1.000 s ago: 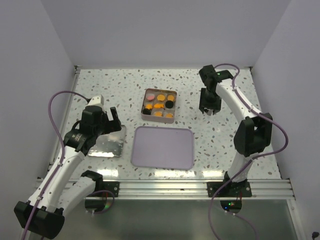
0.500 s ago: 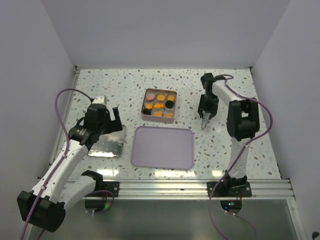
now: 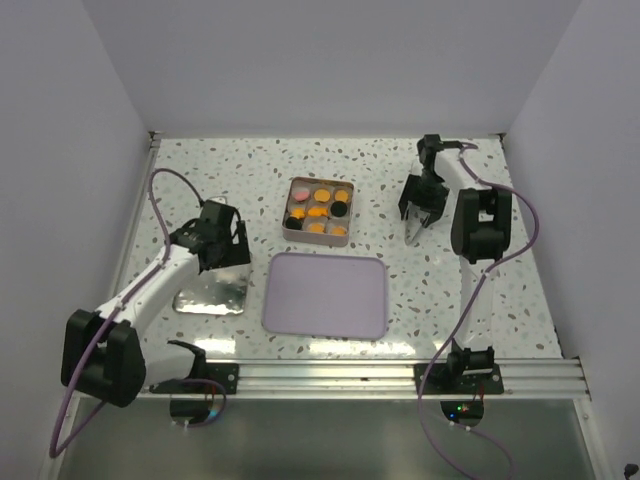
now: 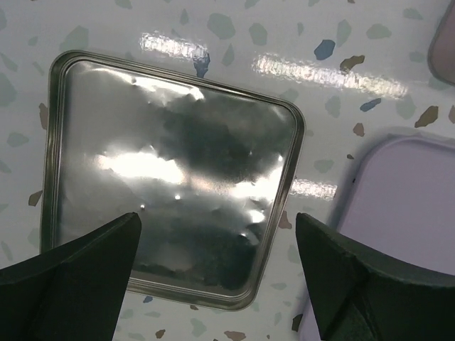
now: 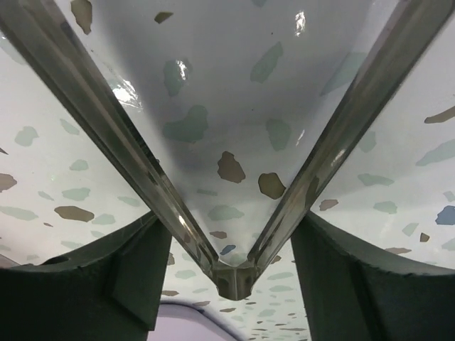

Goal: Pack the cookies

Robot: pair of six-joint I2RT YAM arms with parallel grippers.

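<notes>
I will next take the flat metal lid by its thin rim [image 3: 247, 290] [image 4: 286, 181] with my left gripper, so the opposite edge stays free for my right gripper.
The cookies [image 3: 318, 211] lie in the square metal tin [image 3: 286, 225] with white compartments: several orange, one pink [image 3: 299, 190], two black [image 3: 340, 208]. The tin's flat metal lid [image 3: 205, 292] lies left of the lavender tray [image 3: 326, 293]. My left gripper [image 3: 228, 245] is open and empty, hovering over the lid's far right part. The left wrist view shows the lid [image 4: 163, 163] between my spread fingers [image 4: 85, 263]. My right gripper [image 3: 417, 228] has metal tongs between its fingers over bare table right of the tin. No cookie shows in either wrist view.
The right wrist view shows the two arms of metal tongs [image 5: 234, 277], joined at one end, over speckled surface, with my dark fingers [image 5: 135, 277] on either side. The lavender tray's edge [image 4: 398, 213] lies right of the lid. White walls enclose the table.
My left gripper has moved right and lower over the lid as its arm stretched out. My right arm has come down lower, reaching forward, and its gripper has shifted slightly near the tin's right side.
</notes>
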